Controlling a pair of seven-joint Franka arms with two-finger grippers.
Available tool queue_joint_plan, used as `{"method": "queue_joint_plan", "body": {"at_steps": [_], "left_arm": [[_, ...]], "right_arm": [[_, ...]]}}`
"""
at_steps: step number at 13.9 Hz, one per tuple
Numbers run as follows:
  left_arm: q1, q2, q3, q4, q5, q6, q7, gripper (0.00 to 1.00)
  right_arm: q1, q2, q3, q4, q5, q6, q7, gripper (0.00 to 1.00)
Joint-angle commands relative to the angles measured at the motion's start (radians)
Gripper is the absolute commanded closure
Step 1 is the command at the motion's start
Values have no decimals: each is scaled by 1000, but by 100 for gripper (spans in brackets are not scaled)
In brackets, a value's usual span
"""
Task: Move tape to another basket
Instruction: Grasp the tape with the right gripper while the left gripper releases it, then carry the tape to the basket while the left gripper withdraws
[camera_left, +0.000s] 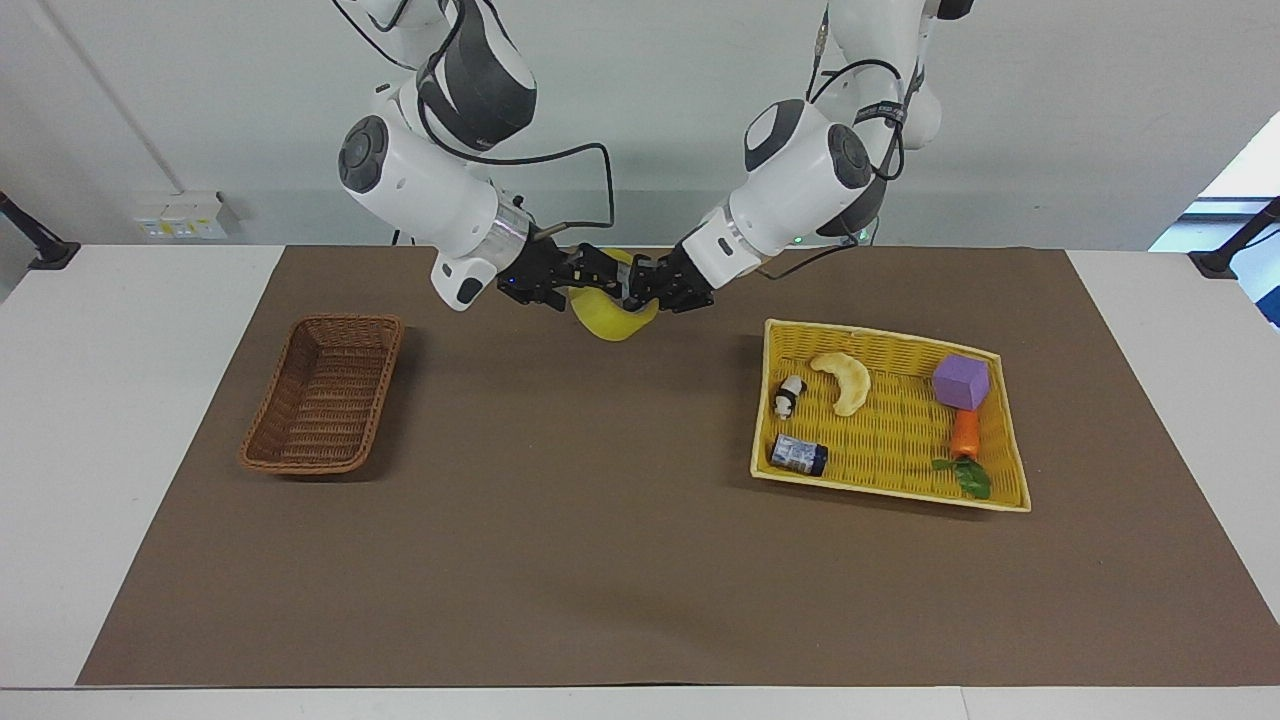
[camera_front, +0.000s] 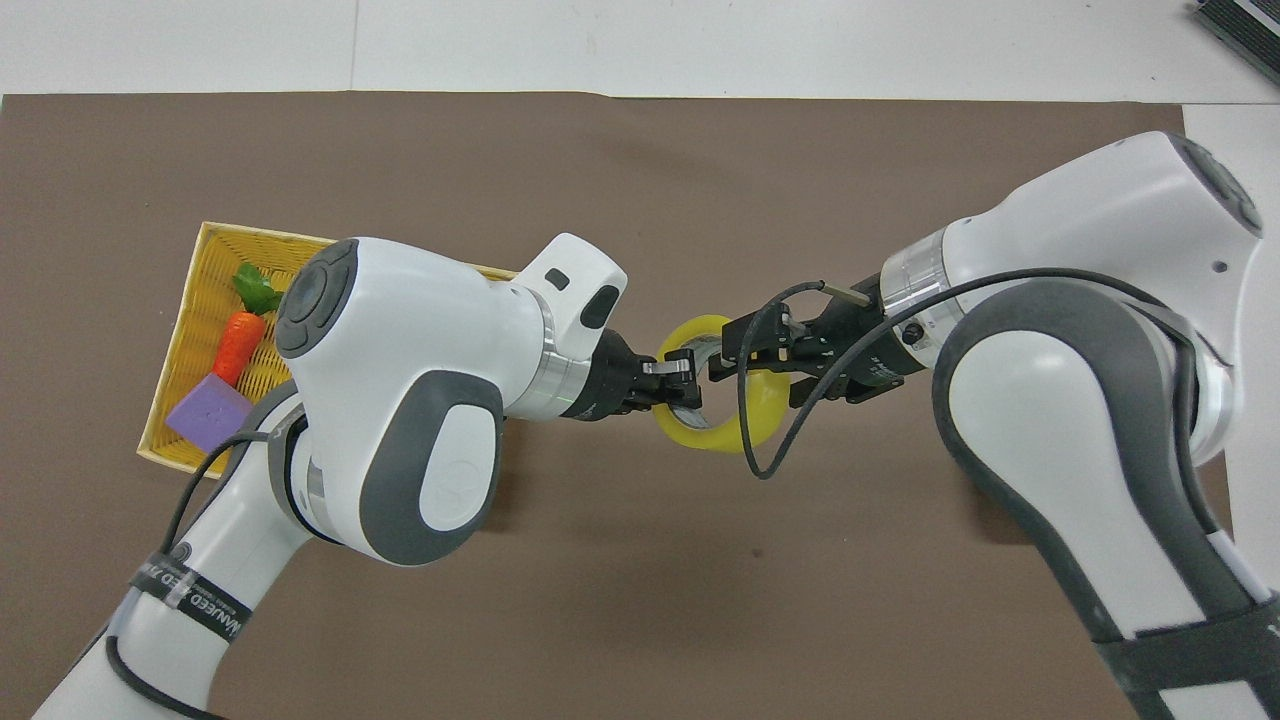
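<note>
My right gripper's fingers are over the yellow tape's rim. My right gripper should close now. Closing now would hold the tape.
The yellow tape roll hangs in the air over the mat's middle, near the robots' edge; it also shows in the overhead view. My left gripper is shut on its rim. My right gripper is at the roll's rim from the right arm's end. The brown wicker basket stands empty toward the right arm's end of the table. The right arm hides it in the overhead view.
The flat yellow tray lies toward the left arm's end. It holds a whole peeled banana, a purple cube, a carrot, a small can and a small figure.
</note>
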Motion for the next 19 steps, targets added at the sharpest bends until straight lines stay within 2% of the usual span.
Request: {"method": "queue_joint_plan", "body": {"at_steps": [1, 3, 4, 5, 6, 7, 12, 14, 16, 19], "left_arm": [[-11, -23, 17, -20, -26, 34, -7, 100], [-11, -26, 19, -30, -70, 46, -7, 100], [-11, -26, 19, -31, -87, 58, -7, 100], [-14, -26, 19, -31, -88, 60, -7, 87], [-14, -31, 19, -34, -96, 60, -8, 14], [-8, -38, 17, -39, -96, 55, -10, 0], [55, -78, 19, -42, -182, 38, -10, 0], [101, -100, 26, -42, -179, -23, -11, 0], [185, -97, 30, -40, -141, -77, 2, 0], [303, -97, 30, -22, 40, -142, 32, 0]], "right_arm": [[-21, -21, 3, -29, 13, -13, -23, 38], [-21, -21, 3, -29, 11, -15, 6, 83], [-20, -21, 3, -28, 11, -13, 30, 100], [-15, -20, 3, -25, 11, -11, 46, 100], [-14, -20, 3, -23, 11, -11, 47, 100], [-14, -18, 3, -22, 11, -10, 49, 100], [-9, -18, 1, -22, 10, -2, 49, 100], [-17, -17, 1, -20, 8, -4, 38, 100], [-38, -14, -2, -8, -1, -7, 17, 100], [-131, -32, -6, 0, -59, -36, -49, 100]]}}
